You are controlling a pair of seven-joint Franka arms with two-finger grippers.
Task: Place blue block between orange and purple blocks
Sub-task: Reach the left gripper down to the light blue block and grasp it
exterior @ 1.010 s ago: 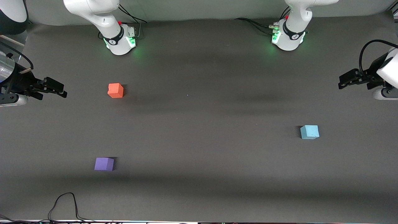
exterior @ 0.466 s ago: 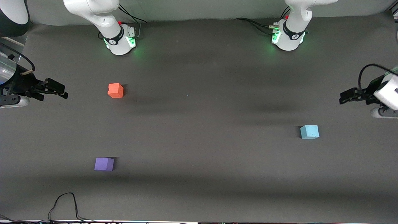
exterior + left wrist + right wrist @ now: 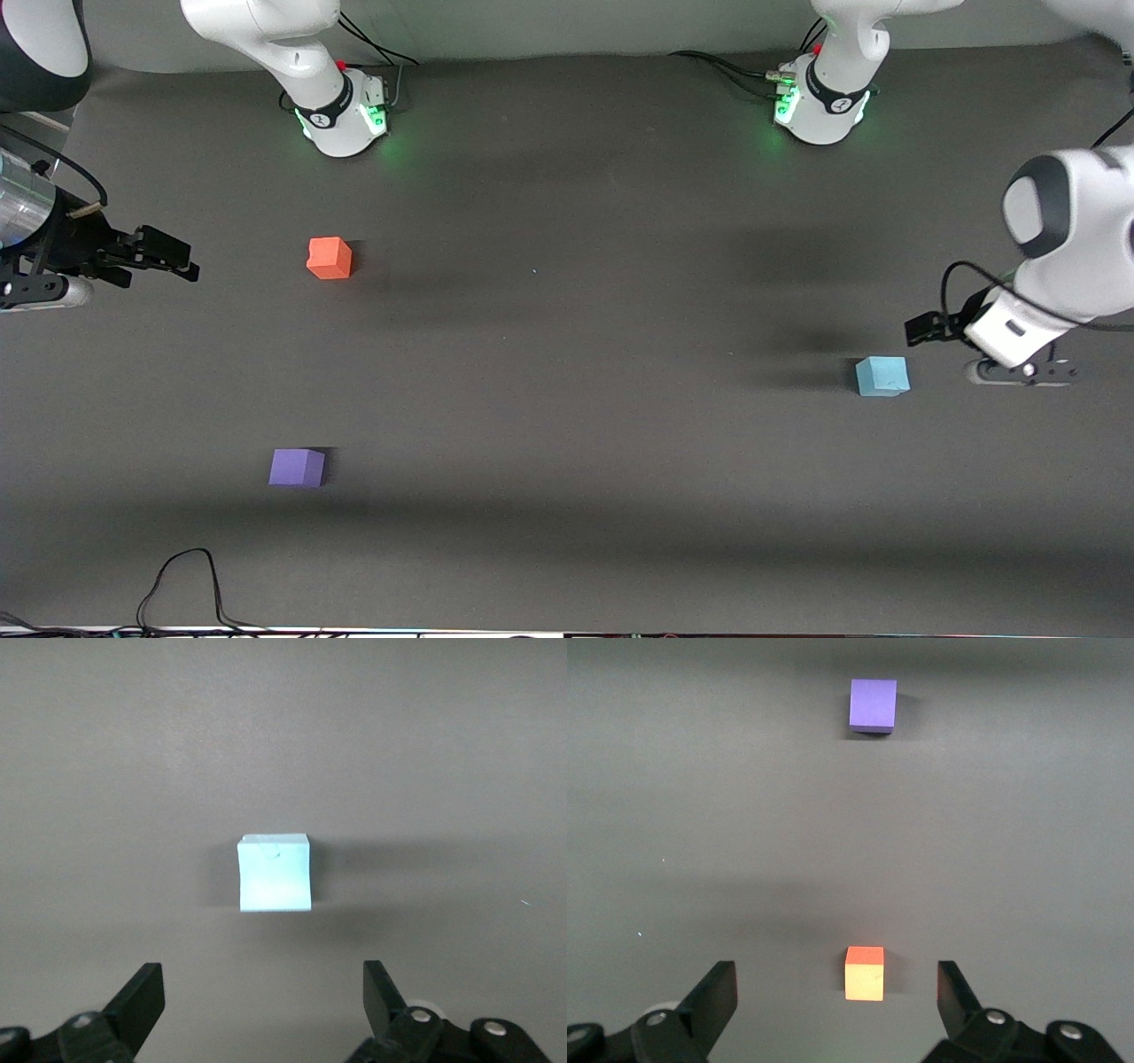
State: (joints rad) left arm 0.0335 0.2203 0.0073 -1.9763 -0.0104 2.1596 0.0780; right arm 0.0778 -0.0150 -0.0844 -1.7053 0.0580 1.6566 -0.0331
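The gap between the orange and purple blocks needs to be filled. My left gripper should next grab the light blue block (image 3: 882, 376) by its opposite sides to fill it.
The light blue block (image 3: 882, 376) sits on the dark mat toward the left arm's end of the table. It also shows in the left wrist view (image 3: 275, 873), ahead of the fingers. My left gripper (image 3: 924, 330) is open and empty, in the air just beside the block; its midpoint shows in its wrist view (image 3: 263, 992). The orange block (image 3: 330, 258) and the purple block (image 3: 297, 467) lie toward the right arm's end, the purple one nearer the camera. My right gripper (image 3: 173, 254) is open and empty, its wrist view showing the orange block (image 3: 865, 973) on the mat between the open fingers; the purple block (image 3: 873, 705) shows too.
The two arm bases (image 3: 341, 111) (image 3: 819, 102) stand along the table's back edge with cables beside them. A black cable (image 3: 182, 576) loops onto the mat at the front edge near the right arm's end. Bare mat (image 3: 576, 354) lies between the blocks.
My left arm has swung in from the table's end, and its gripper now hangs close to the blue block. My right gripper has crept slightly toward the orange block. The blocks have not moved.
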